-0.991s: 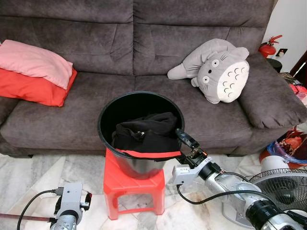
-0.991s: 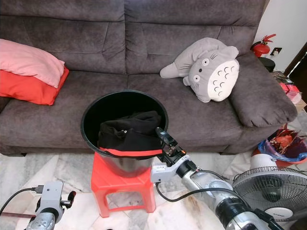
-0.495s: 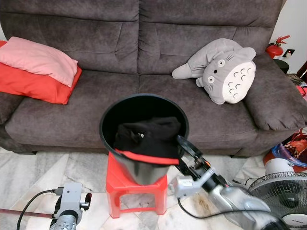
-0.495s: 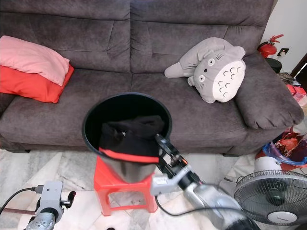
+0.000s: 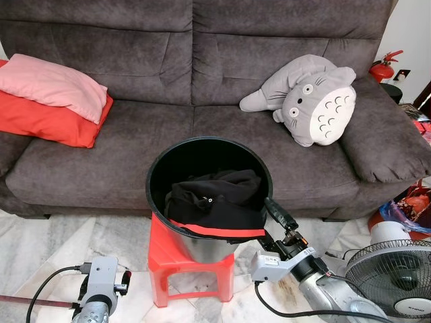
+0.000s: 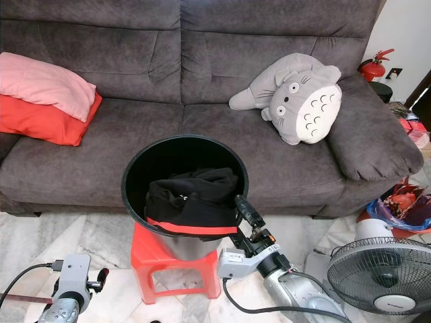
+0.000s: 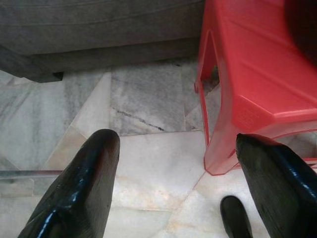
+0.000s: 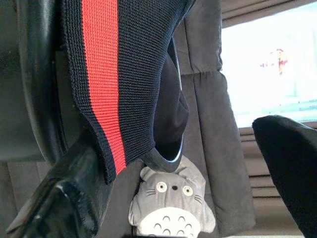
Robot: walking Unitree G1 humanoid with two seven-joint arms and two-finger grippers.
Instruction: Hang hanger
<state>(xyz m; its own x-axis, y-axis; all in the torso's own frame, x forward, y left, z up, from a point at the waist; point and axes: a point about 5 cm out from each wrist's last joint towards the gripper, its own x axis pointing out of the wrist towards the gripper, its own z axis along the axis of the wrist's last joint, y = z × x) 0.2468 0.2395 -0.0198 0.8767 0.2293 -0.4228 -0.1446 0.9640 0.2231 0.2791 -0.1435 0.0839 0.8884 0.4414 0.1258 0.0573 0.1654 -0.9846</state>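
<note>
The garment's red-striped hem hangs over the bucket's rim, while the rest of the garment lies slumped inside the bucket. My right gripper will pick up the garment by that hem next.
A black bucket [image 5: 156, 195] stands on a red plastic stool [image 5: 165, 259] in front of the sofa. Inside it lies a black garment [image 5: 215, 202] whose red-striped hem [image 5: 215, 231] hangs over the front rim. My right gripper [image 5: 277, 214] is open at the bucket's front right rim. In the right wrist view the right gripper [image 8: 178, 139] has one finger [image 8: 64, 198] under the striped hem [image 8: 101, 74] and the other well apart. My left gripper [image 7: 178, 144] hangs open low over the marble floor, just left of the stool [image 7: 257, 74].
A grey sofa [image 5: 135, 134] carries pink and red cushions [image 5: 54, 101] at the left and a grey plush toy [image 5: 310, 94] at the right. A white floor fan [image 5: 394, 272] stands close to my right arm. Bags [image 5: 411, 205] and a fire extinguisher [image 5: 380, 67] are further right.
The whole view has shifted with the camera. My right gripper stays at the bucket's front right rim, its arm now lower in the picture. The left arm hangs as before.
</note>
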